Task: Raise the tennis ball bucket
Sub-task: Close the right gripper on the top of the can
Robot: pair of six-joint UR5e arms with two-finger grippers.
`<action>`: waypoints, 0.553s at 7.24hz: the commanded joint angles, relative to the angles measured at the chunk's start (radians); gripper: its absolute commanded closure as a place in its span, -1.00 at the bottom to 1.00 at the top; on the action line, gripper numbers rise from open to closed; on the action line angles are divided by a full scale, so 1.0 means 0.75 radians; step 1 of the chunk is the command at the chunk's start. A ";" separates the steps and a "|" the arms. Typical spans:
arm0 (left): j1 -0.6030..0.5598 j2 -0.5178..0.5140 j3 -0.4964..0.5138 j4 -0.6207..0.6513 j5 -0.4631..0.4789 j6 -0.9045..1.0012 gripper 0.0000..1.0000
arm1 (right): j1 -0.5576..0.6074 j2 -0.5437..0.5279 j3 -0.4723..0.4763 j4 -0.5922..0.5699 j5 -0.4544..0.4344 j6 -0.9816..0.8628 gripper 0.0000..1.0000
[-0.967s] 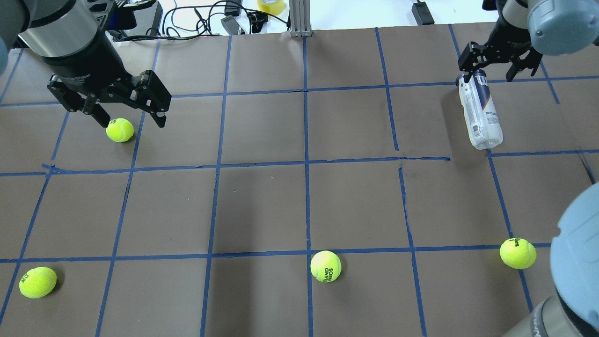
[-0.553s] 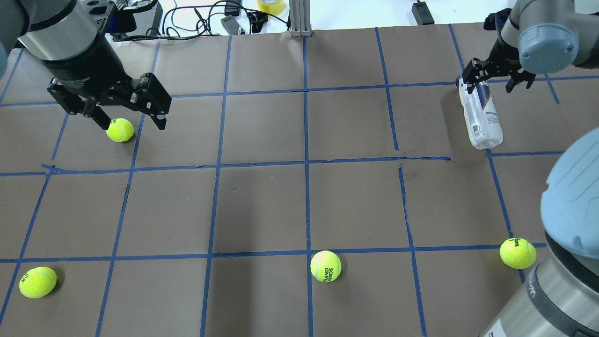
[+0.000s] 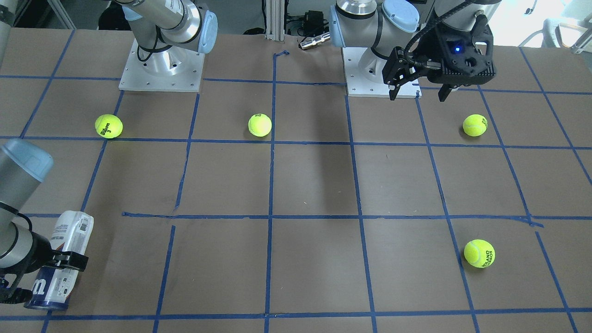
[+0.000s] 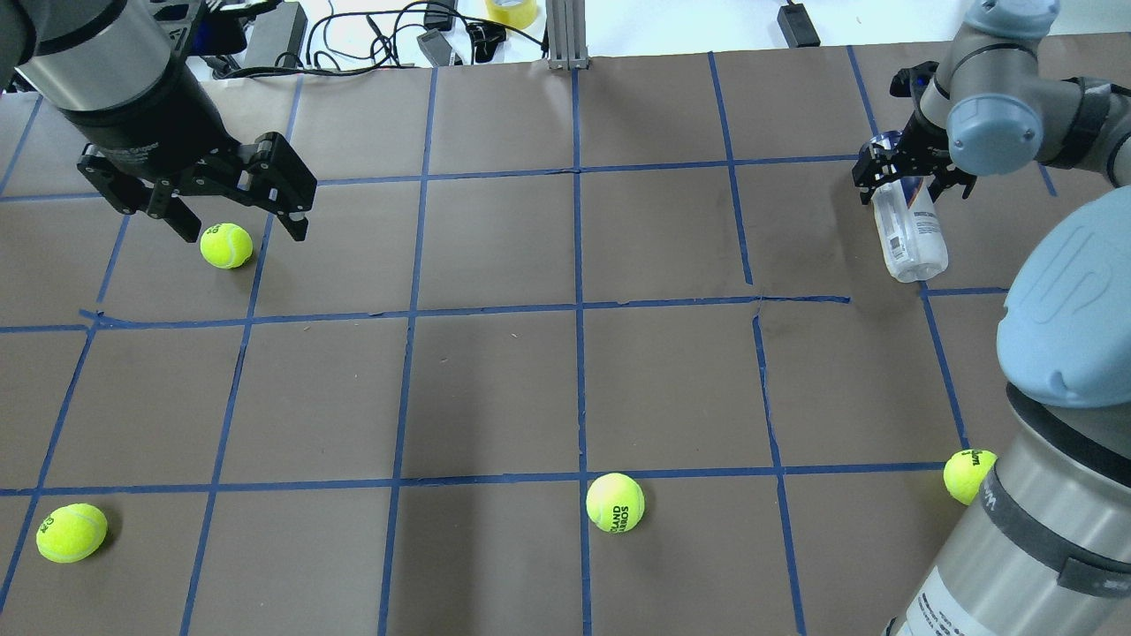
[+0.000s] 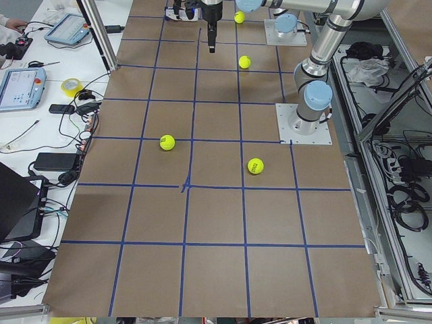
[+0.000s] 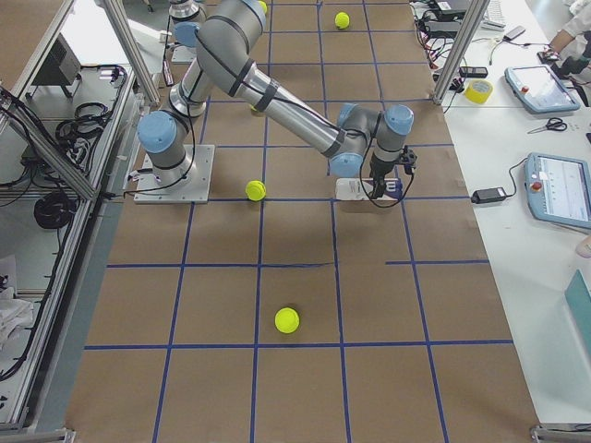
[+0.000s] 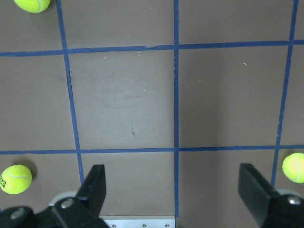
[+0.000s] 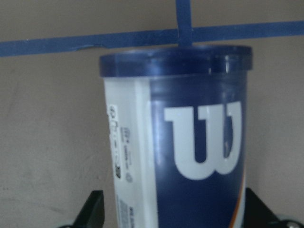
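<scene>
My right gripper is going to grab the tennis ball bucket [image 8: 190, 142] next, around its labeled body below the navy rim, to lift it up.
The tennis ball bucket [image 4: 912, 237] is a clear can with a white and navy label, lying on its side at the table's far right. It also shows in the front-facing view [image 3: 68, 240] and the exterior right view [image 6: 355, 188]. My right gripper [image 4: 910, 181] is low over its dark blue rim end, jaws open, one finger on each side. In the right wrist view the bucket [image 8: 190, 142] fills the space between the fingertips [image 8: 94, 206]; I cannot tell if they touch it. My left gripper [image 4: 225, 216] is open and empty, above bare table near a tennis ball [image 4: 226, 245].
Three more tennis balls lie near the robot's side of the table: left [image 4: 72, 533], middle [image 4: 615, 502] and right [image 4: 966, 475], this last one partly behind my right arm. Cables and a tape roll [image 4: 512, 11] lie beyond the far edge.
My right gripper has come down and a little toward the robot, from above the bucket's far end to straddling it. The right arm's elbow swung in. The left gripper barely shifted.
</scene>
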 commanded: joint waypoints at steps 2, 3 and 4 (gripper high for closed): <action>0.015 0.009 -0.009 -0.057 0.005 -0.004 -1.00 | -0.002 0.026 0.024 -0.032 0.001 -0.060 -0.94; 0.017 0.012 -0.009 -0.061 0.015 -0.002 -1.00 | -0.002 0.026 0.024 -0.032 -0.005 -0.058 -0.80; 0.027 0.010 -0.009 -0.057 0.007 -0.002 -1.00 | -0.002 0.024 0.022 -0.028 -0.015 -0.057 -0.55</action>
